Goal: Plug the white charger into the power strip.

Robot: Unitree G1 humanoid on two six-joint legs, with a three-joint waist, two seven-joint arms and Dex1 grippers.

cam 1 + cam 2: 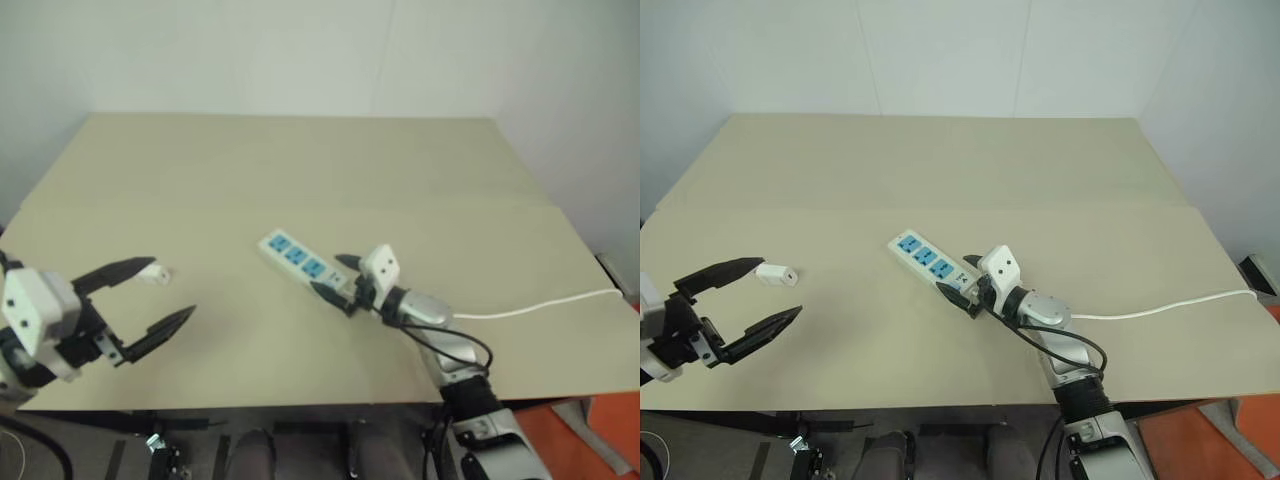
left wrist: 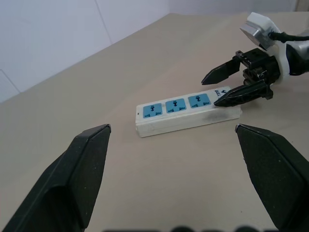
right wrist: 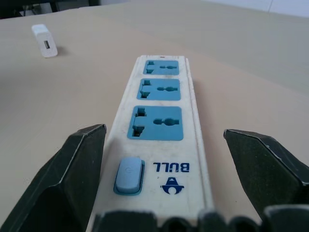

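My right gripper should next hold the power strip by its switch end (image 3: 153, 176), so its blue sockets stay free for the white charger.
The power strip (image 1: 295, 258), a white bar with three blue sockets, lies flat in the middle of the table. My right gripper (image 1: 338, 280) stands open at its switch end, one finger on each side with a gap to the strip (image 3: 159, 116). The white charger (image 1: 776, 274) lies on the table to the left, well apart from the strip and just beside the far fingertip of my left gripper (image 1: 778, 288). The left gripper is open with nothing between its fingers. In the left wrist view it faces the strip (image 2: 183, 113) and the right gripper (image 2: 224, 87).
The strip's thin white cord (image 1: 540, 305) runs right across the tan table (image 1: 300, 170) to its right edge. A white wall stands behind the table. The front edge is close below both grippers.
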